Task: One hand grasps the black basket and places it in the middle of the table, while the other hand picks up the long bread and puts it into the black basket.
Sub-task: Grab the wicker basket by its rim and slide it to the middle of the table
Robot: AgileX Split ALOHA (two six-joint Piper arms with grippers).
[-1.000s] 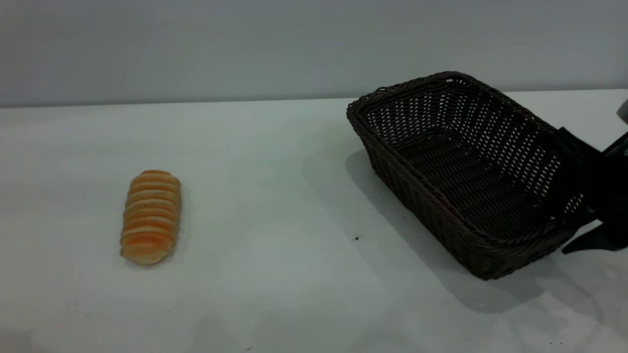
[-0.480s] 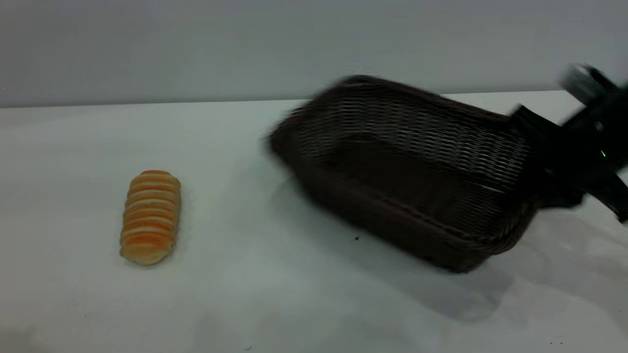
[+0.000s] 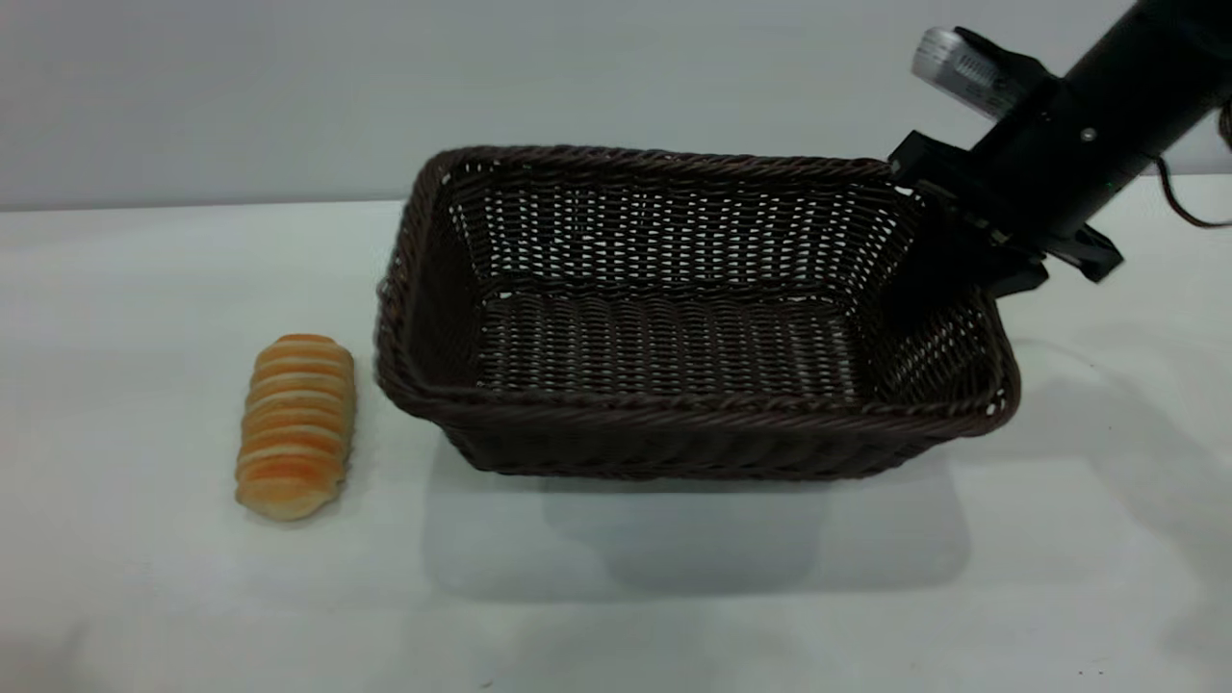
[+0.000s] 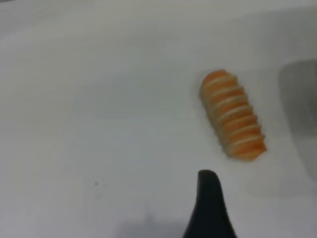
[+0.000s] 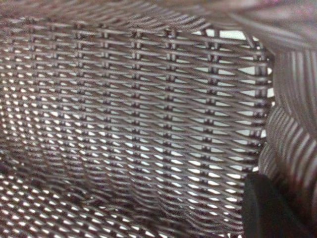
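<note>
My left gripper grips the long bread by its ridged middle (image 3: 296, 426) next, to put it into the black basket (image 3: 693, 318).
The black basket (image 3: 693, 318) is held up over the middle of the white table (image 3: 616, 616), its long side facing the exterior view. My right gripper (image 3: 948, 252) is shut on the basket's right rim. In the right wrist view the weave (image 5: 148, 99) fills the picture and one of the fingers (image 5: 267, 208) lies against it. The long bread (image 3: 295, 423) lies on the table just left of the basket, apart from it. The left wrist view shows the bread (image 4: 233, 115) ahead of my left gripper (image 4: 245, 208), which is open, empty and well short of it.
A grey wall runs behind the table's far edge. The right arm (image 3: 1107, 106) slants in from the upper right with a black cable (image 3: 1189, 207) behind it. Bare table lies in front of the basket and around the bread.
The right gripper has carried the basket from the right side of the table to the middle and turned it square to the view. The bread has not moved.
</note>
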